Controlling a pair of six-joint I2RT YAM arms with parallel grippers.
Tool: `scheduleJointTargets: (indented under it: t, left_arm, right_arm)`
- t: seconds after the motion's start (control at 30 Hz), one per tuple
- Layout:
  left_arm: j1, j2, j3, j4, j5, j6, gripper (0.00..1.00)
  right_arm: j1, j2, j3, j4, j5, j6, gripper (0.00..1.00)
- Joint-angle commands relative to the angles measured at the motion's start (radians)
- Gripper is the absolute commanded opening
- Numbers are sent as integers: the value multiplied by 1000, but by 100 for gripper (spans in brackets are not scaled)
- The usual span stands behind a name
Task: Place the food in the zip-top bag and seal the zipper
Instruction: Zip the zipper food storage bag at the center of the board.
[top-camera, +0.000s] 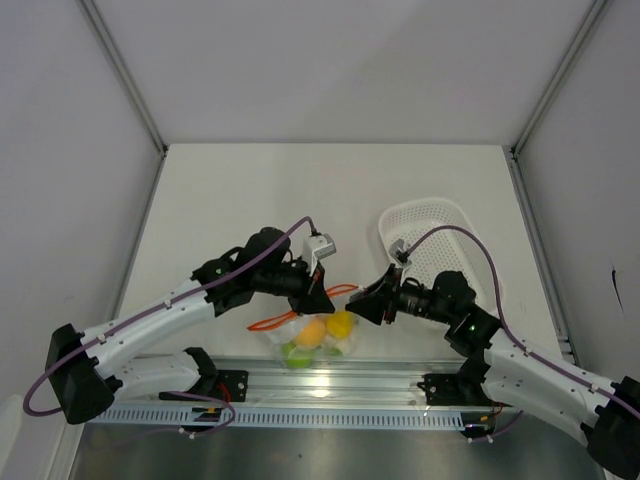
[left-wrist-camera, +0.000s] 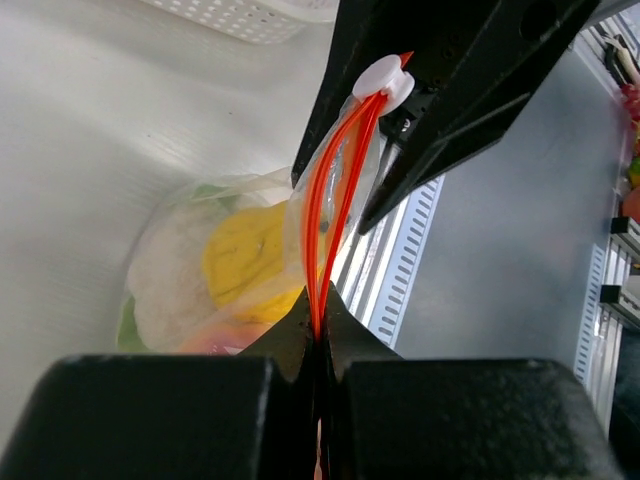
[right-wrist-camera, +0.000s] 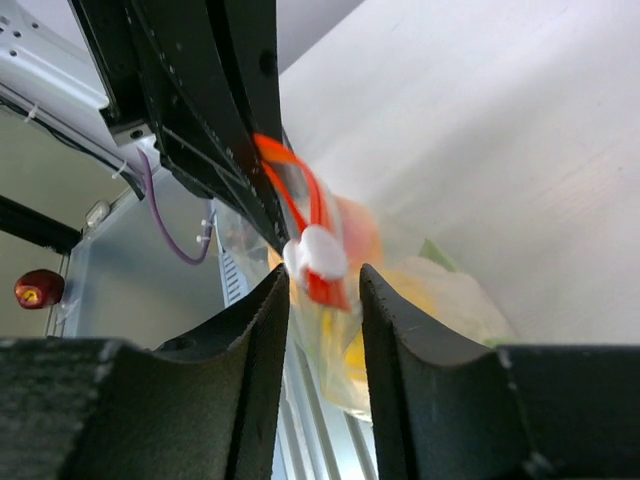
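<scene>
The zipper's red end below the white slider is level between my fingers, so I would hold it if I closed now. I need to close my right gripper on that end.
The clear zip-top bag hangs low over the table's near edge. It holds the food: an orange fruit, a yellow pear and a green piece. In the left wrist view the pear and a whitish piece show inside it. My left gripper is shut on the red-orange zipper. My right gripper is open, its jaws either side of the zipper's white slider at the strip's far end.
The white perforated basket stands on the table right of the grippers, and its rim shows in the left wrist view. A metal rail runs along the near edge under the bag.
</scene>
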Motion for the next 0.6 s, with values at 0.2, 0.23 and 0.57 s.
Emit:
scheduleJointTargets:
  t: [0.2, 0.23, 0.57]
  left_arm:
    - [28, -30, -19, 69, 135, -26, 1]
    - [33, -36, -19, 71, 136, -28, 7]
    - [39, -83, 25, 141, 49, -43, 66]
  right_arm:
    - [-60, 31, -16, 166, -77, -24, 0]
    - [-60, 31, -21, 172, -92, -21, 0]
    - [-60, 30, -62, 241, -111, 47, 0]
